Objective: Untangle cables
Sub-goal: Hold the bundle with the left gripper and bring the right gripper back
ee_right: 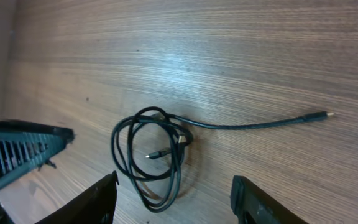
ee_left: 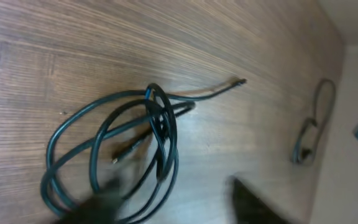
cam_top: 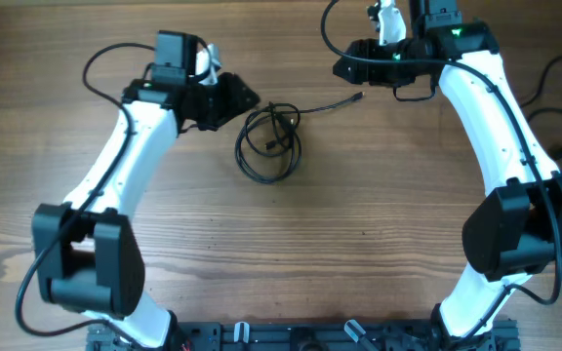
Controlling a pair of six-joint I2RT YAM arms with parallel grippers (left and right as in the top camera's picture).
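Note:
My left gripper grabs the cables by a loop at the coil's side [cam_top: 241,137] [ee_left: 51,164] nearest it next. Plug ends stay free for my right gripper to untangle.
The cables [cam_top: 269,144] lie as one loose black coil on the wooden table, with one strand running right to a plug end [cam_top: 359,97]. My left gripper [cam_top: 250,97] hovers just left of the coil's top. In the left wrist view the coil [ee_left: 114,149] lies ahead of the open left gripper [ee_left: 176,208], and its lower loops run past the blurred left finger [ee_left: 98,205]. My right gripper [cam_top: 341,68] is above and just behind the plug end. In the right wrist view it stands open [ee_right: 173,208] over the coil [ee_right: 151,155], holding nothing.
Another loose black cable lies at the table's far right and shows again [ee_left: 309,134] near the table edge. The left arm's gripper [ee_right: 17,152] shows at the left of the right wrist view. Bare wood surrounds the coil.

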